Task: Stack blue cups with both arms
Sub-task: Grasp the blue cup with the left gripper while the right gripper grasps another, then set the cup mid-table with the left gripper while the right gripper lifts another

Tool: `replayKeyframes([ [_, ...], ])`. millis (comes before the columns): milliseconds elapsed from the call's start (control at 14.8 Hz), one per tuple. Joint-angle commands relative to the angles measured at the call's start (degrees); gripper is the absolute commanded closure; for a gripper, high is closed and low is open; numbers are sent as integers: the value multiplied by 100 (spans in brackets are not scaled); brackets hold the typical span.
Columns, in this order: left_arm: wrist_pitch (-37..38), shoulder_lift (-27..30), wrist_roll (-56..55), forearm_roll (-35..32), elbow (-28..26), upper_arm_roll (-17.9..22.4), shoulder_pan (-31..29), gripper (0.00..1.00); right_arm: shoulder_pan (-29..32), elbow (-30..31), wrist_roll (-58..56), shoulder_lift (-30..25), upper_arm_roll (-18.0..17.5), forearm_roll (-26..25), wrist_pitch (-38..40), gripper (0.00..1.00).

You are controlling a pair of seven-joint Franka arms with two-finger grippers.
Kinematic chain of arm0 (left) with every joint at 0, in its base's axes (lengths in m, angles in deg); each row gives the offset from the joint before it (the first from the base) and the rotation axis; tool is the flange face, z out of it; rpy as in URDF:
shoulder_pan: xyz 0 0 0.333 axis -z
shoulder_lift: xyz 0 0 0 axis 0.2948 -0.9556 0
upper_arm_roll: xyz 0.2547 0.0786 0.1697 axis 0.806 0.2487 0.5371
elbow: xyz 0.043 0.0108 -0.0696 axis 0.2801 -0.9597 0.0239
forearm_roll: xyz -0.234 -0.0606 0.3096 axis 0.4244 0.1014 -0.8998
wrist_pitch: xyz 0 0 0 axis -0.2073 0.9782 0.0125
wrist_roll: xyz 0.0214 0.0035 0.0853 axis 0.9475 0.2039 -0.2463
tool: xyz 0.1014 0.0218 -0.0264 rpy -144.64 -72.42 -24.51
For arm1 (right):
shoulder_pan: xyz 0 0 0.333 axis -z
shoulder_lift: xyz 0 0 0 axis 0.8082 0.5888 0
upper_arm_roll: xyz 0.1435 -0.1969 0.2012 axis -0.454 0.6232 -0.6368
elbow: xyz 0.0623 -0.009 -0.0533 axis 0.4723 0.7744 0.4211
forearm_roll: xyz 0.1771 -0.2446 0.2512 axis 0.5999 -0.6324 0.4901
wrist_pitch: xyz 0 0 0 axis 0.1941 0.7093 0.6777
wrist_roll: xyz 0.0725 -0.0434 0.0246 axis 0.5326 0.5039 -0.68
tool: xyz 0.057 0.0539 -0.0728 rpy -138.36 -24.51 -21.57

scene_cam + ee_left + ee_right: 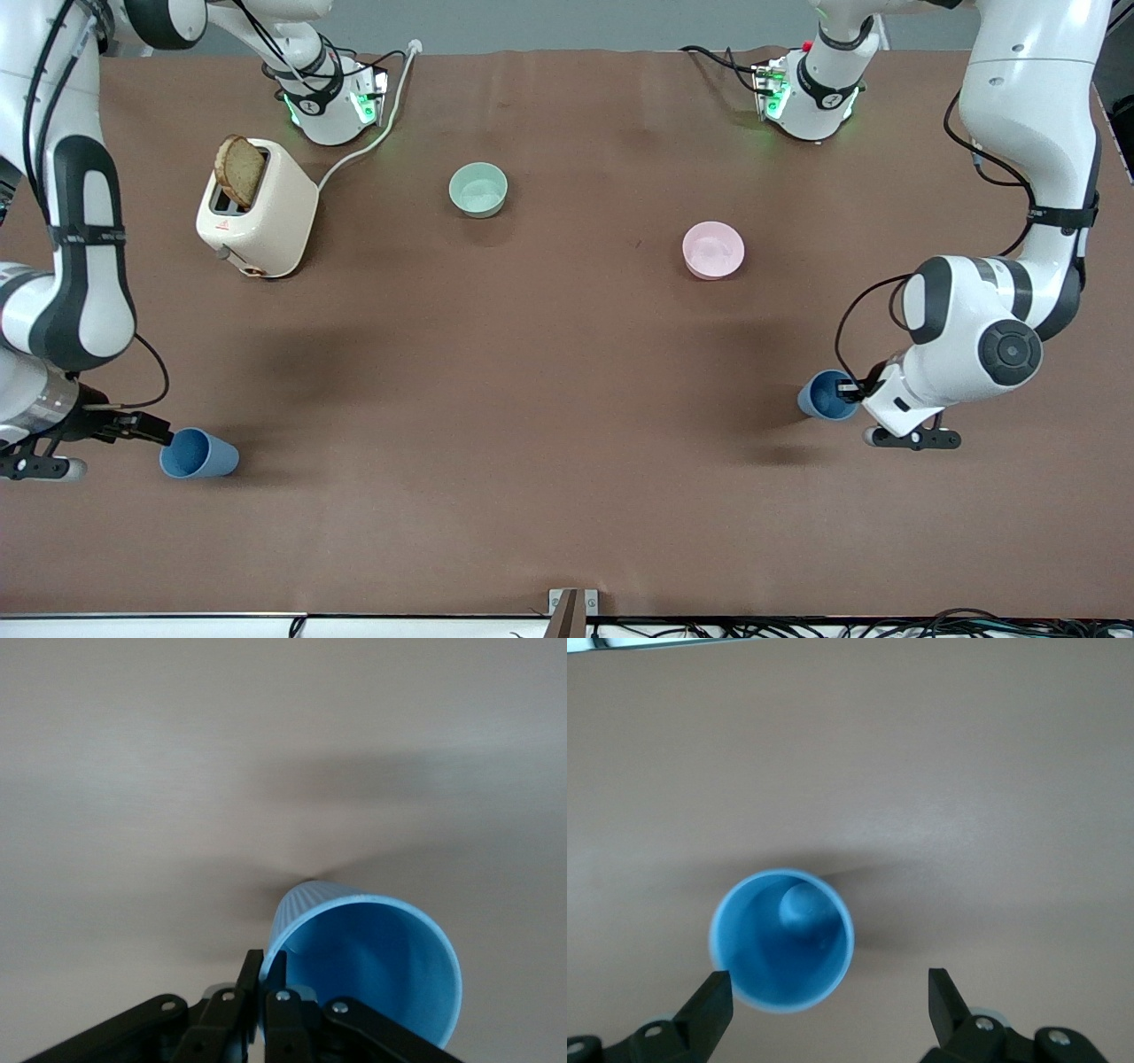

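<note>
The robot's right gripper next needs to grab the upright blue cup by its rim [175, 466], to stack it with the other blue cup [827, 395].
Two blue cups are on the brown table. One blue cup [200, 454] stands upright near the right arm's end, close to the front camera. My right gripper [159, 433] is open beside it, and in the right wrist view [828, 988] the cup [782, 939] sits just ahead of the gap between the fingers, close to one fingertip. The other blue cup [822, 395] is near the left arm's end. My left gripper [852, 388] is shut on its rim. The left wrist view shows the gripper [264, 961] pinching the wall of the tilted cup [372, 966].
A cream toaster [257, 211] with a slice of bread [239, 170] stands toward the right arm's base, its white cable [372, 133] trailing to the table's edge. A pale green bowl [478, 189] and a pink bowl [713, 250] sit mid-table, farther from the front camera than the cups.
</note>
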Motion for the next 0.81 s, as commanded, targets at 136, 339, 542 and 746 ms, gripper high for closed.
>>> replayKeyframes([
  [136, 250, 291, -1974, 3, -16, -1313, 101, 100, 64, -153, -171, 387, 3, 360, -401, 11],
  [339, 188, 116, -3443, -50, 229, -1509, 846, 100, 20, -118, -101, 501, -5, 369, -685, 32],
  [542, 153, -367, -4700, -111, 773, -1404, 1831, 100, 11, -83, -92, 545, -14, 378, -694, 71],
  [746, -258, -850, -5641, -479, 1082, -1386, 2456, 100, -41, -47, -83, 554, -23, 527, -632, 93],
])
